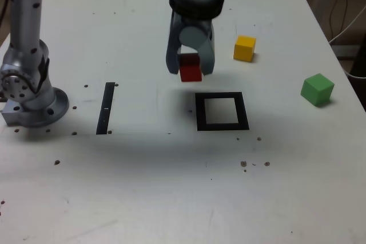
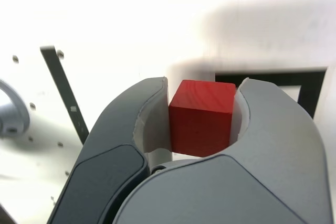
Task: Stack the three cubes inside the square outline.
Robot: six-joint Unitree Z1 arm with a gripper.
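The red cube hangs above the table, short of the square outline in the exterior view. My gripper next moves the cube toward the outline before releasing it.
My gripper [image 1: 190, 70] is shut on the red cube [image 1: 191, 72], which hangs above the white table to the left of the square outline [image 1: 222, 111]. The wrist view shows the red cube [image 2: 202, 115] clamped between both grey fingers [image 2: 147, 124], with a corner of the square outline [image 2: 294, 80] beyond it. The yellow cube [image 1: 245, 48] rests on the table to the exterior view's right of the gripper. Farther right, near the table edge, sits the green cube [image 1: 317, 89]. Nothing lies inside the outline.
A straight black tape strip [image 1: 106, 107] lies toward the exterior view's left of the outline. The arm's grey base [image 1: 28, 92] stands at the far left. Small dark specks dot the table [image 1: 171, 187].
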